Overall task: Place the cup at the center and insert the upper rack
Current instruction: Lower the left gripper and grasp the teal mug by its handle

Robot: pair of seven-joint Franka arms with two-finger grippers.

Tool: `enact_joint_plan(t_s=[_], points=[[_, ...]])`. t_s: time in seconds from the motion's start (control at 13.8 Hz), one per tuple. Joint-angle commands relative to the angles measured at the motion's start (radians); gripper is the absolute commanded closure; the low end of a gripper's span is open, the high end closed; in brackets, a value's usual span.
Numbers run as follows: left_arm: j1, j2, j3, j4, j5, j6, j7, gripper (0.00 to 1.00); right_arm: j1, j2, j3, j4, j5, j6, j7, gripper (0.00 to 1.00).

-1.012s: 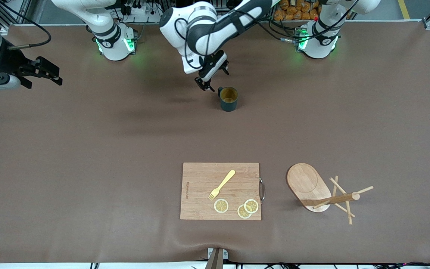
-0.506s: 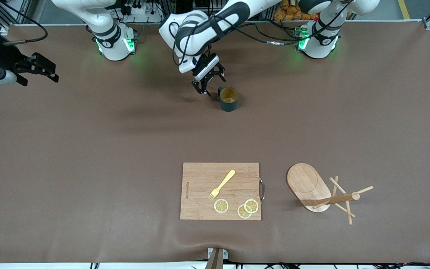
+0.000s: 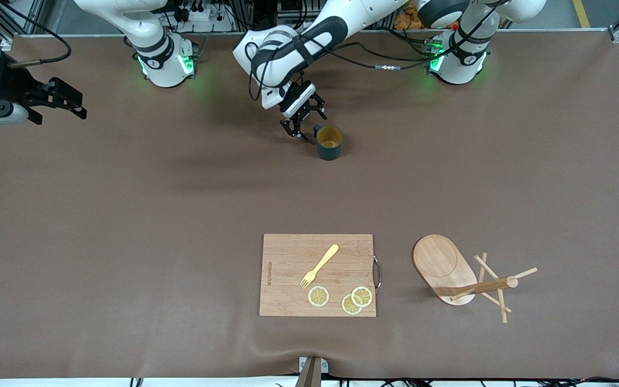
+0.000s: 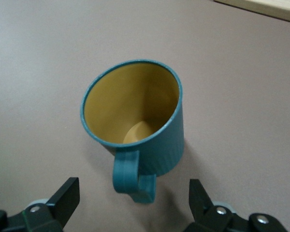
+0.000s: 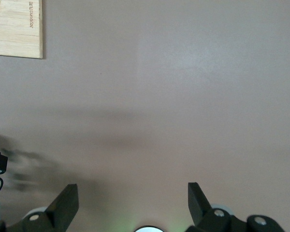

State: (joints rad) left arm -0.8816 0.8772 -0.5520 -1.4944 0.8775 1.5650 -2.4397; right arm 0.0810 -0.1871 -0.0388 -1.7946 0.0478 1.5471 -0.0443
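I need to grab the cup by its handle [image 3: 317, 131] with my left gripper next. This will leave the cup's opening [image 3: 330, 136] free for the upper rack.
The dark teal cup [image 3: 329, 142] with a tan-yellow inside stands upright on the brown table covering, farther from the front camera than the cutting board. My left gripper [image 3: 305, 122] is open and low beside the cup, on the handle's side. In the left wrist view the cup [image 4: 135, 116] has its handle [image 4: 133, 176] between my open fingers [image 4: 67, 193], not touching them. The wooden mug tree [image 3: 470, 282] stands upright toward the left arm's end, its oval base [image 3: 441, 262] flat on the table. My right gripper [image 3: 76, 105] is open and empty, waiting at the right arm's end.
A rectangular wooden cutting board [image 3: 288, 293] with a metal handle lies near the front edge. It carries a yellow fork [image 3: 319, 265] and three lemon slices [image 3: 318, 296]. Its corner shows in the right wrist view [image 5: 14, 29]. The arm bases stand along the table's edge farthest from the front camera.
My left gripper has come down and closer to the cup's handle, still open. The right gripper has shifted only slightly. The cup and the mug tree have not moved.
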Motion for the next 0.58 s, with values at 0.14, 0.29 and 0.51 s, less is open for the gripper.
enact_joint_plan(t_s=[0.14, 0.29, 0.51], points=[[-0.03, 0.045, 0.01, 0.008, 0.078, -0.008, -0.047, 0.17, -0.018, -0.025, 0.022, -0.023, -0.038, 0.021, -0.003, 0.0], [-0.04, 0.051, 0.02, 0.006, 0.081, -0.008, -0.047, 0.29, -0.014, -0.025, 0.023, -0.023, -0.072, 0.04, -0.002, 0.0], [-0.05, 0.051, 0.024, 0.006, 0.081, -0.008, -0.047, 0.44, -0.018, -0.023, 0.023, -0.023, -0.072, 0.064, 0.001, 0.0]])
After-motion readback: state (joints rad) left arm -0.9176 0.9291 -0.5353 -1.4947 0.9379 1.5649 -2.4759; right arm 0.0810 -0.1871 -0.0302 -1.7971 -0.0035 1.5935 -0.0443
